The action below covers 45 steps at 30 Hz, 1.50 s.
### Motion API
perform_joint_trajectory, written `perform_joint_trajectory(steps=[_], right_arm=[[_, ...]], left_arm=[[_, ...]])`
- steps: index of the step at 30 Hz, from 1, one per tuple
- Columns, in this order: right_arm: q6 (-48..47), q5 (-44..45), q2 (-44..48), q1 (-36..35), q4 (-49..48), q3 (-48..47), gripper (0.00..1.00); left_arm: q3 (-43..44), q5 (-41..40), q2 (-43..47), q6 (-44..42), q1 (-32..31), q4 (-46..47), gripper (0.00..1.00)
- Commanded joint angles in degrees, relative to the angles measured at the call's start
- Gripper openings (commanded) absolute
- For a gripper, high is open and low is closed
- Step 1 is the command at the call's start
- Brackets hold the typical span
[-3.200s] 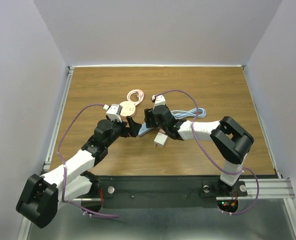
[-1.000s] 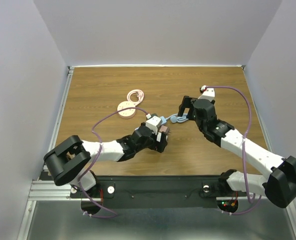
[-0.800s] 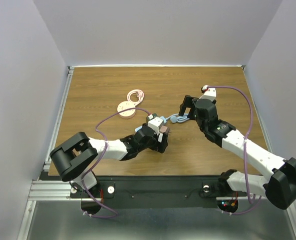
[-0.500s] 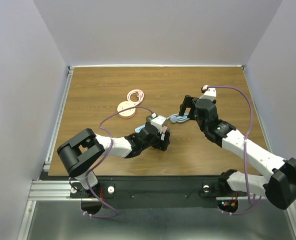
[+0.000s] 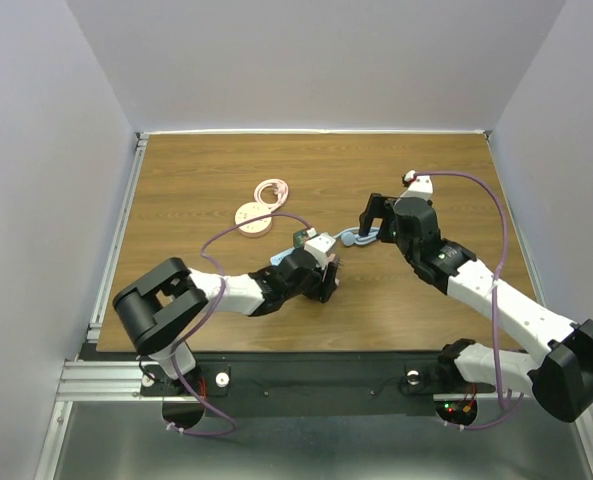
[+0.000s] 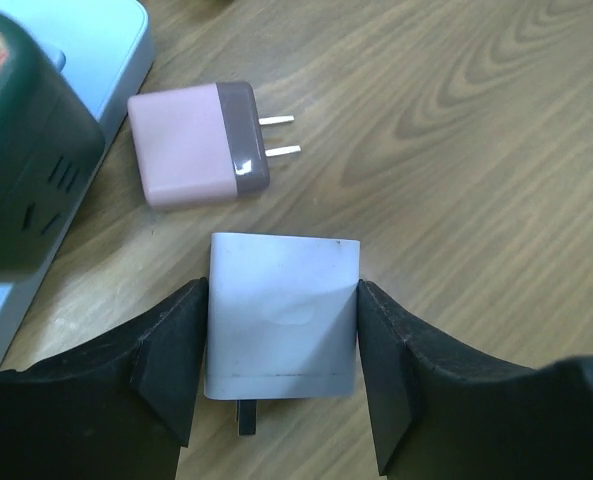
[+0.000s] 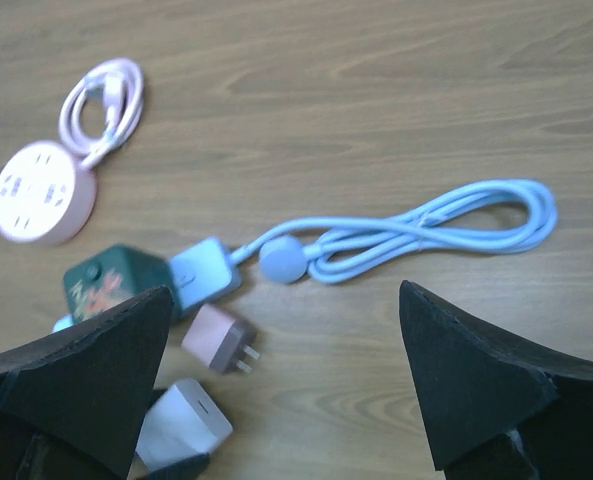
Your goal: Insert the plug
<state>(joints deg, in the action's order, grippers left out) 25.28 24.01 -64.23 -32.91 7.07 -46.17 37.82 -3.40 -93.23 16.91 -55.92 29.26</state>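
Observation:
My right gripper takes hold of the white plug's body at the end opposite its prongs next, leaving the prongs free, to insert the plug.
A white plug point(image 6: 281, 310) lies flat on the wooden table, its prongs pointing toward my left wrist camera. My left gripper point(image 6: 281, 330) is shut on it, with both black fingers point(image 6: 171, 350) pressed against its sides. In the top view this gripper point(image 5: 326, 280) sits low at the table's middle. The white plug point(image 7: 181, 425) also shows at the bottom left of the right wrist view. A light blue power strip point(image 6: 86, 40) with a dark green block point(image 6: 26, 170) on it lies just beyond. My right gripper point(image 7: 286, 300) hangs open and empty above the table.
A pink plug point(image 6: 196, 145) lies loose between the white plug and the strip. The strip's blue cable point(image 7: 426, 230) is coiled to the right. A round pink socket point(image 5: 254, 218) and its coiled pink cord point(image 5: 271, 190) rest further back on the left.
My left gripper's jaws have closed in onto the white plug's sides, and the left arm has moved down and across. The right arm has moved up and across.

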Motion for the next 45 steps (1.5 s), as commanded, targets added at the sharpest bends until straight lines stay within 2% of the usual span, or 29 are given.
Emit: perform_joint_trajectory(steps=[1,5,8,9,15,21,32,38,42,45], right_arm=[[-0.8,-9.7,0.9,0.6,4.6,-3.9,1.00],[0.5,-23.5,0.2,0.6,9.3,-7.3,1.00],[1.4,-30.8,0.2,0.7,10.2,-8.0,1.00],[2.2,-34.9,0.1,0.7,10.2,-8.5,0.99],[3.5,-50.3,-2.7,0.7,10.8,-10.8,0.95],[3.1,-59.8,-6.9,0.7,10.8,-9.6,0.91],[3.5,-62.1,-7.5,0.7,10.7,-7.5,0.89],[4.3,-63.2,-7.0,0.7,10.6,-7.1,0.84],[4.7,-63.6,-6.4,0.7,10.6,-7.4,0.73],[4.8,-65.3,-6.7,0.7,10.1,-7.5,0.55]], left_arm=[[-4.3,0.8,10.2,-4.6,-0.3,3.0,0.00],[-8.5,0.1,20.0,-9.3,-0.3,5.2,0.00],[-11.4,3.1,23.6,-11.3,-0.3,8.5,0.00],[-12.6,6.6,25.4,-12.2,-0.3,10.6,0.00],[-13.5,7.7,30.0,-12.8,-0.3,13.0,0.00],[-12.4,9.3,31.7,-14.5,-0.4,14.1,0.00],[-12.4,8.4,33.7,-14.7,-1.5,17.4,0.00],[-12.4,7.5,35.0,-15.1,-1.7,18.2,0.00],[-12.0,8.4,33.6,-14.7,-2.1,18.6,0.00],[-12.1,8.5,33.0,-14.6,-2.5,19.3,0.00]])
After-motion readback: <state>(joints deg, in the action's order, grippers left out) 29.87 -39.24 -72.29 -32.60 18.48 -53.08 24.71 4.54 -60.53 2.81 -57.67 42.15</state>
